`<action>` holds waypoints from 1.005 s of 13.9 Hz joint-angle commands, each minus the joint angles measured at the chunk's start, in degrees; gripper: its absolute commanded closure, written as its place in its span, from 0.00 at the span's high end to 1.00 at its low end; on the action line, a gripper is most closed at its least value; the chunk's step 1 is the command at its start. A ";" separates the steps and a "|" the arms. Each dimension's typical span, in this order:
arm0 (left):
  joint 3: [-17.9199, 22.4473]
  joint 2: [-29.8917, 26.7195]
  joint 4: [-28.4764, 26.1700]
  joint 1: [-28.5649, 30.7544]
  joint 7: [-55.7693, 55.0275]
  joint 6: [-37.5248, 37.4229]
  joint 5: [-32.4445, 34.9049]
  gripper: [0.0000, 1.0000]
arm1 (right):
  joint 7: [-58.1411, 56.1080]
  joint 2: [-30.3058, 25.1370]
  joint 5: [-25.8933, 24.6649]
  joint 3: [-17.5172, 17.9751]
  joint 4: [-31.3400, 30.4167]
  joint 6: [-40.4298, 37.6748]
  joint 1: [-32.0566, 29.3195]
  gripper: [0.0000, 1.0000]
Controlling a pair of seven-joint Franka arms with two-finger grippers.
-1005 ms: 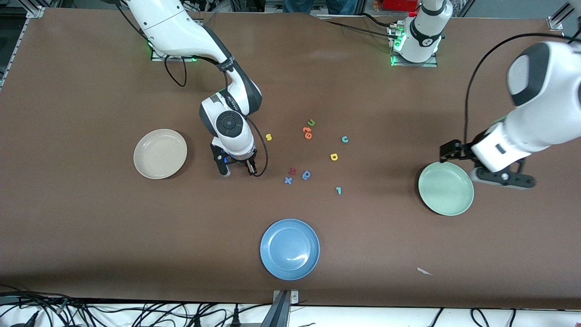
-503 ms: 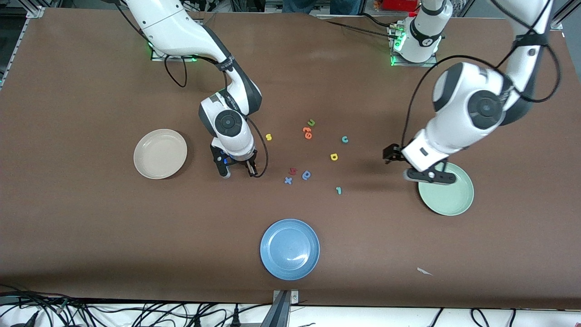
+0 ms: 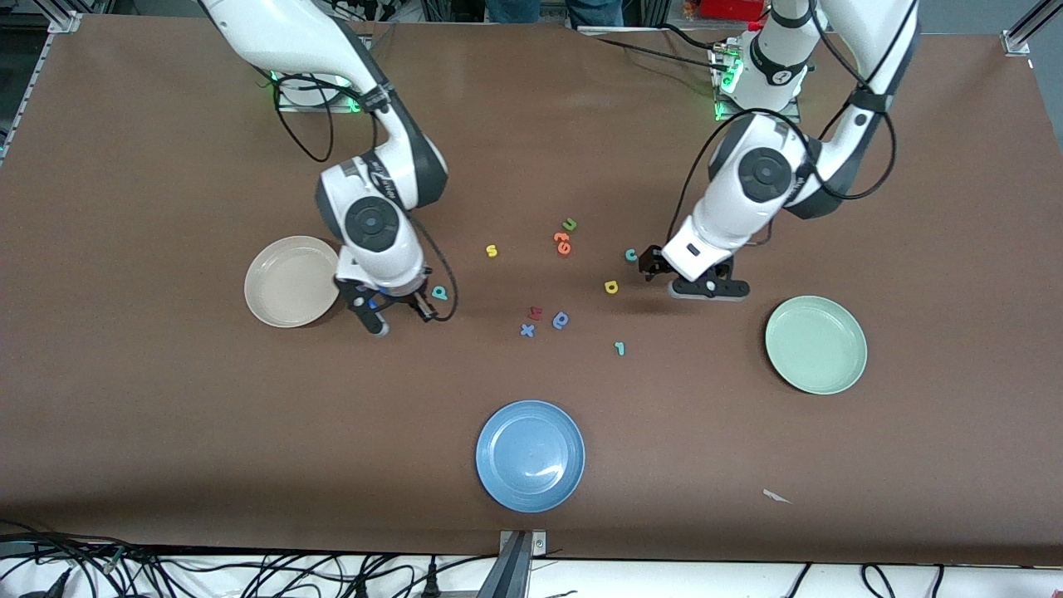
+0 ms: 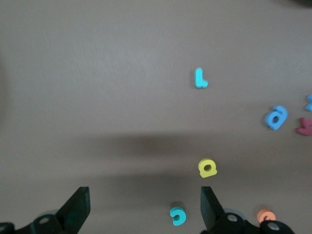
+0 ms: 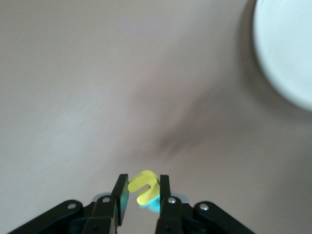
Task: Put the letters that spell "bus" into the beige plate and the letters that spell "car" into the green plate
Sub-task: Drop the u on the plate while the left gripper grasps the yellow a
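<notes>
The teal "c" should be grabbed next by my left gripper, by its curved body (image 3: 632, 255), to start spelling "car" in the green plate (image 3: 816, 345).
My right gripper (image 3: 426, 310) hangs beside the beige plate (image 3: 292, 281), shut on the yellow "u" (image 5: 144, 186). A teal "b" (image 3: 440, 292) shows at its fingertips, and I cannot tell whether it is gripped too. The plate's rim (image 5: 287, 53) shows in the right wrist view. My left gripper (image 3: 708, 289) is open, low over the table beside the teal "c" (image 3: 631, 255). That "c" (image 4: 178, 216) lies between its fingers (image 4: 210, 207), untouched. The yellow "a" (image 3: 611, 286), teal "r" (image 3: 619, 349) and yellow "s" (image 3: 492, 250) lie loose. The green plate (image 3: 816, 345) holds nothing.
A blue plate (image 3: 530, 456) sits nearest the front camera. Spare letters lie mid-table: a green "u" (image 3: 570, 224), orange ones (image 3: 563, 242), a dark blue round letter (image 3: 561, 320), a maroon one (image 3: 536, 313) and a blue "x" (image 3: 526, 330). A paper scrap (image 3: 776, 497) lies near the front edge.
The left arm has swung in from over the green plate to the letters beside the "c". The right gripper moved toward the beige plate, and the teal "b" came into view.
</notes>
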 commanded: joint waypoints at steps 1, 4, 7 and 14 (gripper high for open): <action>-0.01 2.34 -1.07 -3.98 -10.85 3.40 5.13 1.00 | -13.54 -6.60 0.32 -4.77 -10.27 -0.46 0.26 0.21; -0.01 4.98 -2.03 -5.66 -15.62 6.48 8.13 1.00 | -26.93 -11.09 0.41 -10.58 -19.05 -0.82 0.26 0.21; -0.01 7.53 -2.30 -6.11 -16.78 7.89 9.36 0.99 | -35.65 -11.28 0.76 -13.57 -23.92 0.84 0.18 0.22; 0.07 10.08 -2.21 -7.87 -18.80 7.54 9.45 0.77 | -34.70 -11.45 3.91 -13.06 -20.42 0.32 0.00 0.89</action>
